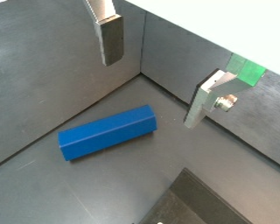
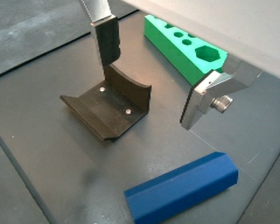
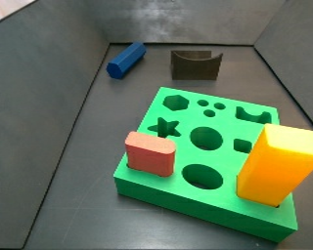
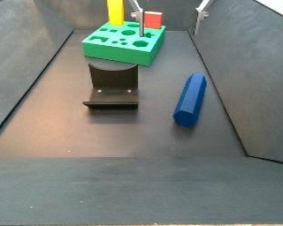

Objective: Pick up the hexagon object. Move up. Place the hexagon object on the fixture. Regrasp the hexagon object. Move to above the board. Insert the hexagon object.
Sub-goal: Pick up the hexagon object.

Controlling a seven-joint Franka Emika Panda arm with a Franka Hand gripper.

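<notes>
The hexagon object will be gripped next by its end section (image 3: 118,68), and then my gripper will put the hexagon object down on the fixture (image 3: 195,63).
The hexagon object is a blue rod lying flat on the dark floor, seen in both wrist views (image 1: 108,134) (image 2: 181,188) and both side views (image 3: 125,59) (image 4: 190,97). My gripper (image 1: 157,74) (image 2: 154,74) is open and empty, hanging above the floor; the rod lies below it, not between the fingers (image 1: 111,39). The fixture (image 2: 108,109) (image 3: 195,63) (image 4: 110,86) stands beside the rod, under one finger (image 2: 108,44). The green board (image 2: 184,48) (image 3: 211,146) (image 4: 123,44) lies beyond the fixture. The gripper shows at the top of the second side view.
A red block (image 3: 150,153) (image 4: 154,18) and a tall yellow block (image 3: 277,164) (image 4: 114,11) stand on the board. Dark grey walls (image 1: 189,52) (image 3: 67,88) enclose the floor; the rod lies close to one wall.
</notes>
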